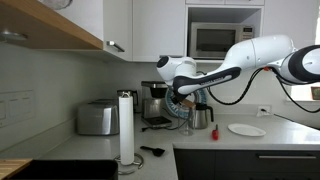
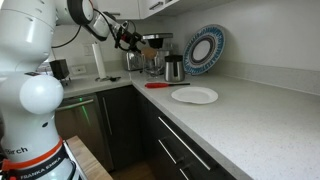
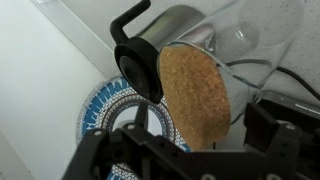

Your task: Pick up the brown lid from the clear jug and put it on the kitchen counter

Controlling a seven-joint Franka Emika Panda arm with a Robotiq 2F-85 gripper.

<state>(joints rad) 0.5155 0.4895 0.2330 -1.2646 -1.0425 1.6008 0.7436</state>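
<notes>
I will next grab the brown lid [image 3: 195,90] with my gripper by its exposed edge, away from the kettle, to lift it off the clear jug onto the counter.
In the wrist view the brown lid [image 3: 195,90] is a cork-coloured disc seen at a slant, with the clear jug's [image 3: 250,45] glass beside it. My gripper [image 3: 190,135] is open, its fingers either side of the lid's lower edge, and a gap shows at the right finger. In both exterior views the gripper [image 1: 180,100] [image 2: 128,38] hovers over the jug [image 1: 186,116] at the back of the kitchen counter [image 1: 215,142] [image 2: 250,120]. The lid itself is a small brown shape there, at the top of the jug.
A steel kettle with black handle [image 1: 203,117] [image 3: 175,30] stands right beside the jug. A blue-rimmed dish [image 2: 205,48] [image 3: 100,115] leans on the wall. A white plate [image 1: 246,130] [image 2: 194,95], paper-towel roll [image 1: 126,127], toaster [image 1: 97,118] and coffee maker [image 1: 155,104] are nearby.
</notes>
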